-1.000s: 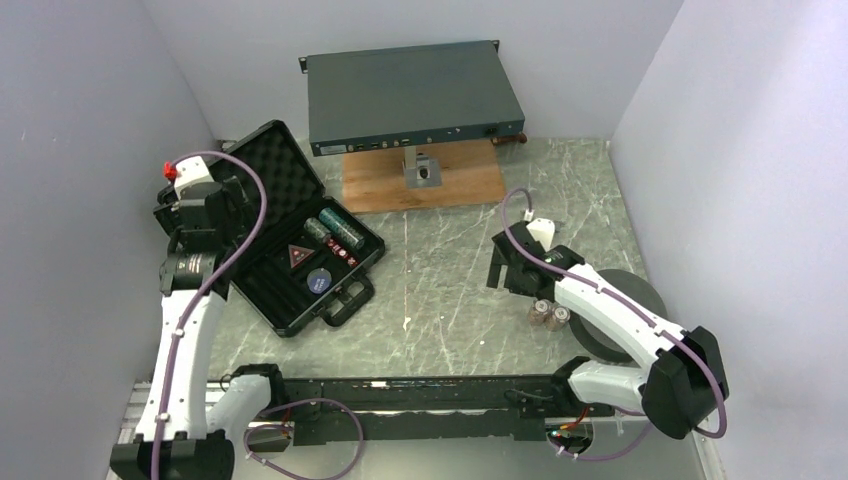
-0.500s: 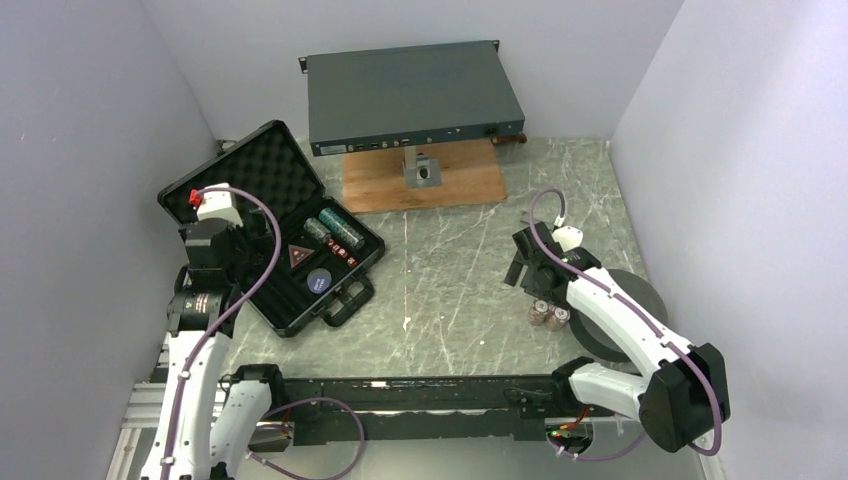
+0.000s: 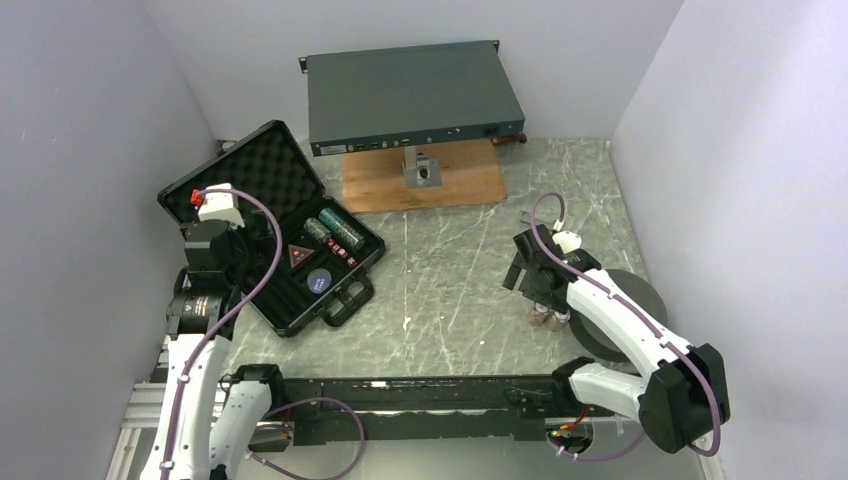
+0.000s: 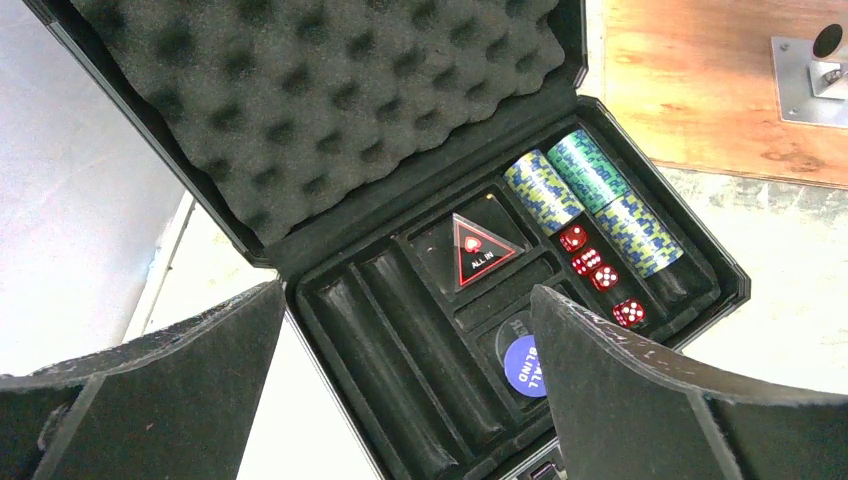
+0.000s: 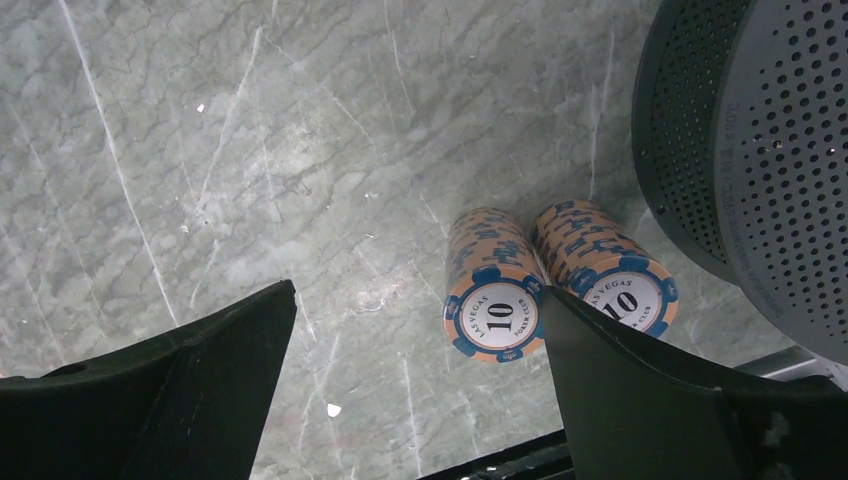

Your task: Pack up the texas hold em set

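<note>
My right gripper will next grab one orange chip stack (image 3: pixel 539 315) (image 5: pixel 491 270) across its sides near the printed end, so its far end stays free for handing over to my left gripper.
The black case (image 3: pixel 262 175) lies open at the left, its egg-crate foam lid (image 4: pixel 320 100) tilted back. Its tray holds two green-blue chip stacks (image 4: pixel 590 195), red dice (image 4: pixel 600 275), a red triangle marker (image 4: pixel 478 250) and a blue disc (image 4: pixel 520 365). My left gripper (image 4: pixel 408 290) is open and empty above the tray's empty slots. Two orange chip stacks (image 5: pixel 495 290) (image 5: pixel 600 270) stand upright on the table, side by side; the top view shows them (image 3: pixel 548 316) too. My right gripper (image 5: pixel 418 288) is open just above them, its right finger next to the left stack.
A flat grey rack unit (image 3: pixel 410 95) is held up by a metal stand on a wooden board (image 3: pixel 425 185) at the back. A dark grey perforated ring (image 5: pixel 760 150) lies right beside the orange stacks. A black rail (image 3: pixel 400 395) runs along the near edge.
The left arm drew back toward the near edge, then held still. The right gripper moved right and nearer, and now partly covers the orange stacks in the top view.
</note>
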`<state>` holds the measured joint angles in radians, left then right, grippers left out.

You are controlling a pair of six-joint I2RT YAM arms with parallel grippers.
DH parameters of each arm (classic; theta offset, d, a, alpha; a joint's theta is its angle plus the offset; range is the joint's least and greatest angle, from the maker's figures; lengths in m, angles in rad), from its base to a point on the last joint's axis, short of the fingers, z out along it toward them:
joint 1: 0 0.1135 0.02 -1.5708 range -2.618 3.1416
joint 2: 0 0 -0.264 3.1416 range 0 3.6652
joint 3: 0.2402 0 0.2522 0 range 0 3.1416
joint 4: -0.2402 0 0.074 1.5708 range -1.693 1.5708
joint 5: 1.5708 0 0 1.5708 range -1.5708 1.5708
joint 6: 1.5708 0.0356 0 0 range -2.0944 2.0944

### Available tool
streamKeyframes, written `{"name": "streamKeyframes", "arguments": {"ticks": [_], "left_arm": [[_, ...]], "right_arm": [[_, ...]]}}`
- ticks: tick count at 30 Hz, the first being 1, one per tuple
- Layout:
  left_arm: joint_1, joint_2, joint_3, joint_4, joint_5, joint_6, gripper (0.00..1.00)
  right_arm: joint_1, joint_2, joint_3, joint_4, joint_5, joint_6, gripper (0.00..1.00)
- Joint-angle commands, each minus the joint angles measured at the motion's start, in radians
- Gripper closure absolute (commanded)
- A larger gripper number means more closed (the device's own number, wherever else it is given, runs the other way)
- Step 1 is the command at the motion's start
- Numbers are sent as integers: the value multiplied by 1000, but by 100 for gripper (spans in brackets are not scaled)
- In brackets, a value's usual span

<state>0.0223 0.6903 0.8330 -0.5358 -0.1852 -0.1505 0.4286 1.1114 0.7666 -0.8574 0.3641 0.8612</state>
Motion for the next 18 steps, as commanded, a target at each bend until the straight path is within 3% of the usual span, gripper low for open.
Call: {"name": "streamKeyframes", "arguments": {"ticks": [1, 18], "left_arm": [[-6, -11, 7, 34, 12, 11, 0], [-10, -4, 8, 35, 25, 14, 0]], "right_arm": [[-1, -9, -1, -68, -13, 24, 5], [-1, -74, -11, -86, -104, 20, 4]]}}
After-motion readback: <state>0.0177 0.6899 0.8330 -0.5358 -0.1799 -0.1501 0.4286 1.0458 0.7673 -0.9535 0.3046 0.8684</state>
